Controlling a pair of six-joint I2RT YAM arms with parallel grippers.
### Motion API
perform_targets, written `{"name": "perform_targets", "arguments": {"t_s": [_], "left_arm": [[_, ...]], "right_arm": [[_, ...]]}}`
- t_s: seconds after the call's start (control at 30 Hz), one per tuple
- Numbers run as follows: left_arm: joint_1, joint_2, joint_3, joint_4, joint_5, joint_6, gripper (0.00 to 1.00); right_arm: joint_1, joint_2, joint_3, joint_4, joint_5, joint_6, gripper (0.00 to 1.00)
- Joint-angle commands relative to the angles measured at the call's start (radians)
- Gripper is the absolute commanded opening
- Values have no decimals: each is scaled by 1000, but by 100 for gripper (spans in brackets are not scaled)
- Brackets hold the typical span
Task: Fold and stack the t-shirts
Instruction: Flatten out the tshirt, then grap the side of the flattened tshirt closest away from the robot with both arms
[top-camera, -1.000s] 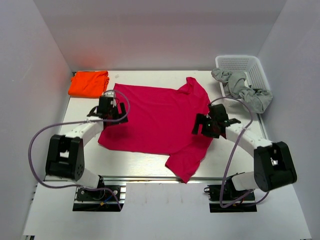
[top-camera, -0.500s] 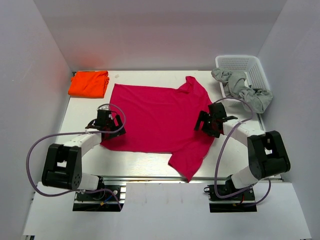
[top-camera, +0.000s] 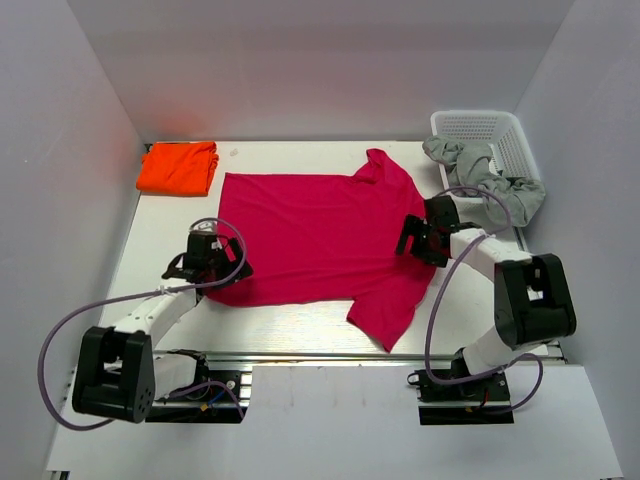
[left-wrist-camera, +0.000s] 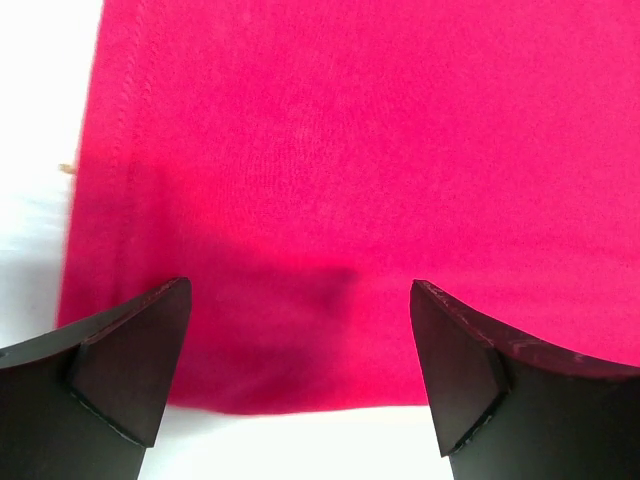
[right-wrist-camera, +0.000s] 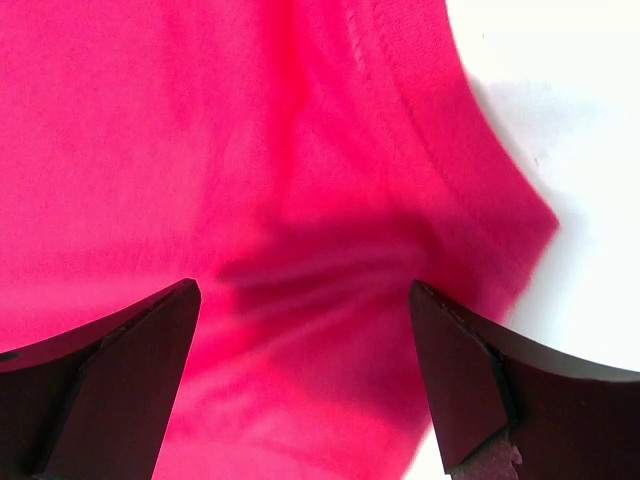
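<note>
My left gripper is going to fold the t-shirt's near side over the rest, so next it will grab the magenta-red t-shirt (top-camera: 315, 230) by its near hem corner.
A magenta-red t-shirt (top-camera: 315, 230) lies spread flat on the white table (top-camera: 290, 320). A bright orange t-shirt (top-camera: 178, 167) lies folded at the back left corner. My left gripper (top-camera: 212, 262) is open and empty over the shirt's near left corner; the hem (left-wrist-camera: 300, 385) runs between the jaws. My right gripper (top-camera: 418, 240) is open and empty over the shirt's right side by the sleeve seam (right-wrist-camera: 400, 120). The red cloth (right-wrist-camera: 200, 150) covers most of the right wrist view, with white table showing at the right.
A white basket (top-camera: 492, 140) stands at the back right with a grey cloth (top-camera: 490, 180) spilling over its front rim. White walls close in the table on three sides.
My left arm has drawn back toward the near side. The red shirt now lies flatter and squarer, its left edge and near sleeve pulled straighter.
</note>
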Motion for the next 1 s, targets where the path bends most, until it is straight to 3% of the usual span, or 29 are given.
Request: {"name": "perform_targets", "arguments": {"t_s": [0.0,0.1,0.3,0.33,0.47,0.67,0.8,0.9,0.97], "left_arm": [[-3,-79,98,-62,-53,10,100],[-3,-140,155,-129,-121,-27,100],[6,-179,198,-497,-344,-282,100],[6,-179,198,-540,-366,-311,91],[15,-214,64,-540,-394,-355,74],[15,-249,11,-442,-372,-366,68],[15,-185,-7,-355,-362,-331,55],[15,-138,-7,-329,-362,-331,54],[15,-96,-16,-284,-362,-314,44]], "right_arm": [[20,-132,-10,-41,-29,-110,90],[54,-232,-11,-77,-38,-156,90],[195,-303,-10,-230,-73,-121,90],[252,-303,-16,-248,-69,-115,90],[330,-324,-57,-345,-3,-69,90],[372,-465,-155,-371,-12,11,90],[389,-530,-226,-376,-26,42,85],[415,-507,-246,-393,-79,56,82],[436,-485,-260,-379,-131,56,82]]}}
